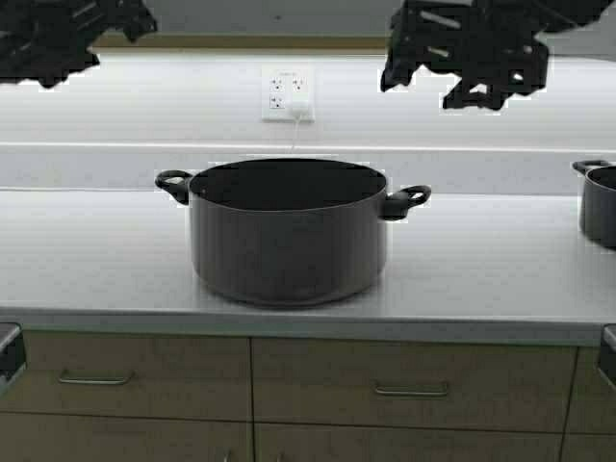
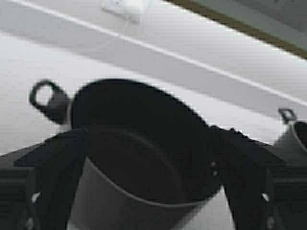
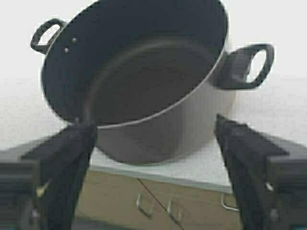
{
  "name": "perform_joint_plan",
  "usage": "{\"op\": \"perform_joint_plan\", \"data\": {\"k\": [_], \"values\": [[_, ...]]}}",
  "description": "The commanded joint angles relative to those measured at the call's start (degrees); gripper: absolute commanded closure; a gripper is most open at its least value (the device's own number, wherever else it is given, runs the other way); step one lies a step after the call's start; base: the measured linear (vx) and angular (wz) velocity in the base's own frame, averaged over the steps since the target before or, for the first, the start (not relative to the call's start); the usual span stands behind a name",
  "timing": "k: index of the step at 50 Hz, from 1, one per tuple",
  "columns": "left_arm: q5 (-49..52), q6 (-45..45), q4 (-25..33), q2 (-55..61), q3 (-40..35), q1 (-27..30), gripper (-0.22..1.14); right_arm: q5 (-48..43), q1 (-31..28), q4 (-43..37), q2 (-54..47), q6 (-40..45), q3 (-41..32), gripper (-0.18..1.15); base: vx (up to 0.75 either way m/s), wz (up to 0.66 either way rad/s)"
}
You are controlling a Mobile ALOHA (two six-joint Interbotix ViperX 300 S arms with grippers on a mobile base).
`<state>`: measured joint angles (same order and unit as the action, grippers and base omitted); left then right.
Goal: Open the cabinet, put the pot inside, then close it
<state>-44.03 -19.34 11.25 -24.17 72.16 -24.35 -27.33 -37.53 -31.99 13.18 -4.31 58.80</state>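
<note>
My left gripper picks up the pot by its slim loop handle (image 1: 174,184) next, since the pot's wide round body (image 1: 289,250) is far broader than my open fingers.
The pot (image 1: 289,236), wide and dark grey with two black loop handles, stands upright and empty at the middle of the white counter (image 1: 96,260). My left gripper (image 1: 58,43) hangs high at the upper left. My right gripper (image 1: 462,67) is raised at the upper right; both are well above the pot and touch nothing. In the left wrist view the left gripper (image 2: 146,136) is open, with the pot (image 2: 120,201) beyond it. The right gripper (image 3: 154,125) is open too, the pot (image 3: 158,129) showing between its fingers. Of the cabinet only a tan strip (image 1: 241,41) shows above the backsplash; its doors are out of view.
A smaller dark pot (image 1: 599,204) sits at the counter's right end. A white outlet (image 1: 287,93) with a cord is on the backsplash behind the pot. Tan drawers with bar handles (image 1: 412,390) run under the counter's front edge.
</note>
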Motion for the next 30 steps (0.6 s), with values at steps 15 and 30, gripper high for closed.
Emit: {"op": "perform_joint_plan", "data": {"k": [15,30], "values": [[-37.00,-21.97,-4.39,39.46,-1.49,4.39,-0.11,-28.48,-2.29,9.58,-18.37,29.36,6.06,-0.06,0.00,0.01],[-55.55,-39.29,-13.18,62.84,-12.92,10.46,-0.11,-44.56,-2.29,9.84,-32.26,36.91,5.01,-0.06,0.00,0.00]]}}
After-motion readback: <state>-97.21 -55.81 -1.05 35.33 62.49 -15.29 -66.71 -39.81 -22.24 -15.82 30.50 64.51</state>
